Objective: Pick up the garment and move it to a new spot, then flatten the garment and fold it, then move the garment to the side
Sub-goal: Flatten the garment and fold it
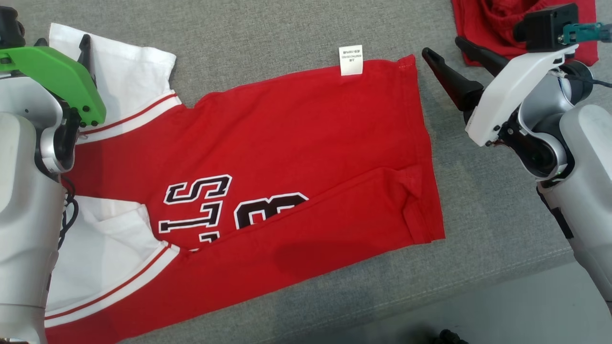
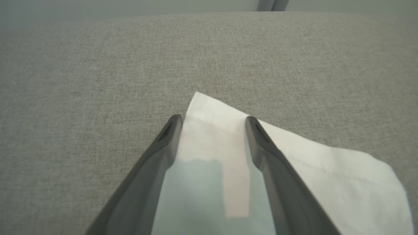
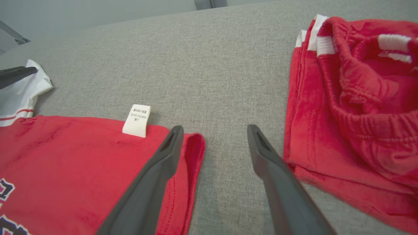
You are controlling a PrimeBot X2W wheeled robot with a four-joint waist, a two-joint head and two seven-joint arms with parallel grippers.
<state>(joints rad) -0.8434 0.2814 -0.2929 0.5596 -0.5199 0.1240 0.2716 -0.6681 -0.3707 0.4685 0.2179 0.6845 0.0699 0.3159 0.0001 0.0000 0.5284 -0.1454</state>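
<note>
The body of the shirt [image 1: 304, 126] lies flat on the padding. So next, my right gripper pinches the shirt by its hem corner [image 1: 408, 62], where the shirt's edge curls up.
The garment [image 1: 296, 143] is a red shirt with white sleeves and black lettering. It lies on the grey padded surface [image 1: 267, 28] with its near side folded over the lettering, and with a white label at its far edge. My left gripper [image 1: 63, 40] is open at the far left, and its fingers straddle the corner of a white sleeve [image 2: 326, 176] without closing on it. That gripper [image 2: 213, 119] holds nothing. My right gripper [image 1: 442, 48] hangs open just past the shirt's far right hem corner [image 3: 194, 143]. Bare grey fabric lies between the tips of this gripper [image 3: 214, 128].
A second red garment [image 3: 359, 114] with white trim lies crumpled at the far right [image 1: 483, 24], close to my right fingers. The padded surface's front edge [image 1: 478, 286] runs diagonally at lower right, with pale floor beyond it.
</note>
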